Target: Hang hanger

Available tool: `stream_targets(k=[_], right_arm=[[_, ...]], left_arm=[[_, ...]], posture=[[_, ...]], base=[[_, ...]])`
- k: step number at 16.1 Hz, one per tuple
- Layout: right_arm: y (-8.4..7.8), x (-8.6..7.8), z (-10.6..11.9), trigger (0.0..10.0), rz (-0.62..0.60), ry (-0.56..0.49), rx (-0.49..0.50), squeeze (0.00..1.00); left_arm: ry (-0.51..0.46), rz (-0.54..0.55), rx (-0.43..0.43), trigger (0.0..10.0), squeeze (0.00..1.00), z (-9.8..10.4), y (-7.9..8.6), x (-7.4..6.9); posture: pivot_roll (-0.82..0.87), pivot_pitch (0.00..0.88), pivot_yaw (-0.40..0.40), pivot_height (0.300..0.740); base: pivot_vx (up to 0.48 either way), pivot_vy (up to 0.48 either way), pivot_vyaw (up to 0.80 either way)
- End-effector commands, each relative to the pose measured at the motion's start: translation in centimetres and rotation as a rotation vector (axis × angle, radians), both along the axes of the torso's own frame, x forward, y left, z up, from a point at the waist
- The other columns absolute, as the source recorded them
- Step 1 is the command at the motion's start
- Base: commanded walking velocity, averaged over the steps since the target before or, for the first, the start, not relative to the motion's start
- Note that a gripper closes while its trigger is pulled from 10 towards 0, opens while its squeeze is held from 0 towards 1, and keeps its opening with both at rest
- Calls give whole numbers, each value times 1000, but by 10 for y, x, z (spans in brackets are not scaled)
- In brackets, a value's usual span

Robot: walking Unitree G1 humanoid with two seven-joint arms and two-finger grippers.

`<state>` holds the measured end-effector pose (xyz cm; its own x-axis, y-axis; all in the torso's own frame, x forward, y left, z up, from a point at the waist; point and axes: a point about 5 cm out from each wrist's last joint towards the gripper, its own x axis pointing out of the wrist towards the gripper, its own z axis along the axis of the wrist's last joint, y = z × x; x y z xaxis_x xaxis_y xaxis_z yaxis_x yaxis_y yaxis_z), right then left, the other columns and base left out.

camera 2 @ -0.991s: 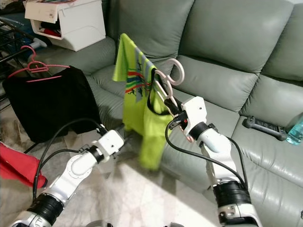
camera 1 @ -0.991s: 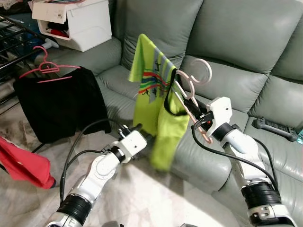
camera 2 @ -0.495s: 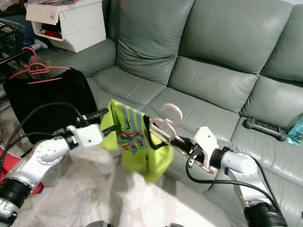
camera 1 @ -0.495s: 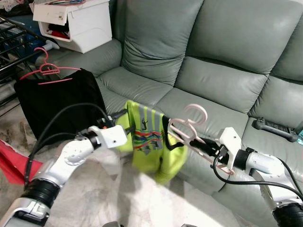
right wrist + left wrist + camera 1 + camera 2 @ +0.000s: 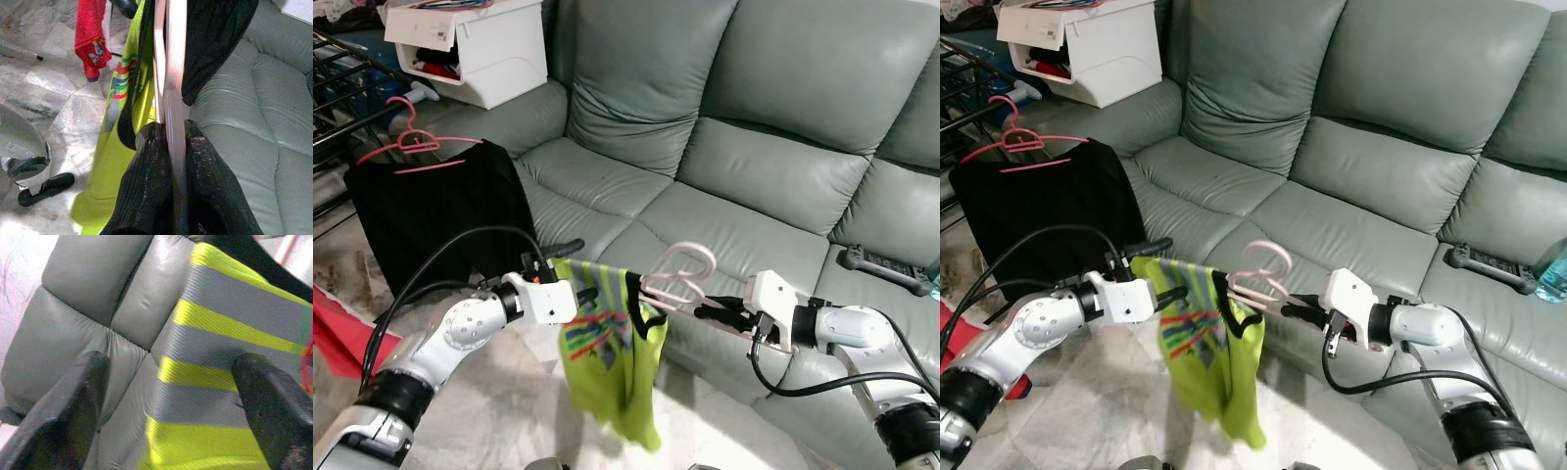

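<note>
I need to grab the shirt by its striped shoulder edge (image 5: pixel 572 271) with my left gripper next, because the shirt's body (image 5: pixel 631 392) hangs slack.
A pale pink hanger (image 5: pixel 677 282) carries a yellow-green shirt (image 5: pixel 607 362) with grey stripes, held low in front of the grey sofa (image 5: pixel 754 166). My right gripper (image 5: pixel 710 311) is shut on the hanger's end, its fingers (image 5: pixel 151 161) pinching the pink bar (image 5: pixel 172 98). The hanger lies roughly level with its hook up. My left gripper (image 5: pixel 575 270) is open at the shirt's far shoulder, one finger above the cloth and one below. In the left wrist view the striped shirt (image 5: pixel 220 377) sits between the spread fingers (image 5: pixel 73 401).
At the left a black garment (image 5: pixel 431 211) hangs on a pink hanger (image 5: pixel 406 142) from a dark drying rack (image 5: pixel 342 78). A red garment (image 5: pixel 337 328) hangs below it. A white storage box (image 5: pixel 470 49) sits on the sofa arm and a black controller (image 5: pixel 886 266) on the right seat.
My right gripper has brought the hanger down from upright and high to low and level. My left gripper has risen to the shirt's shoulder. The shirt now hangs straight down.
</note>
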<state>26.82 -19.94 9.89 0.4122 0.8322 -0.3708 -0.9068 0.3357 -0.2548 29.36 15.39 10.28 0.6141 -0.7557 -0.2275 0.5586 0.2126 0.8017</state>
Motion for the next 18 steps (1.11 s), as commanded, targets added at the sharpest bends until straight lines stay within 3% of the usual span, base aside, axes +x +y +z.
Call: stream_targets(k=[1,4,5,12,18], right_arm=[[3,3,8,10000,69,-32,-23,0],[5,4,8,10000,138,-35,-59,0],[5,3,7,10000,157,-45,-85,0],[10,13,4,10000,177,-178,-159,0],[23,18,1,10000,178,-244,-150,0]], left_arm=[[14,-54,71,10000,0,-1,3,0],[68,-115,150,10000,0,-8,9,-1],[95,-127,180,0,0,-11,13,-1],[239,-97,313,0,0,-21,32,10],[303,-109,300,0,0,-26,25,12]], posture=[[-54,0,20,740],[-54,0,23,740],[-55,0,26,740],[-50,0,30,740],[-55,0,31,740]], base=[[0,0,0],[0,0,0],[0,0,0],[0,0,0],[0,0,0]])
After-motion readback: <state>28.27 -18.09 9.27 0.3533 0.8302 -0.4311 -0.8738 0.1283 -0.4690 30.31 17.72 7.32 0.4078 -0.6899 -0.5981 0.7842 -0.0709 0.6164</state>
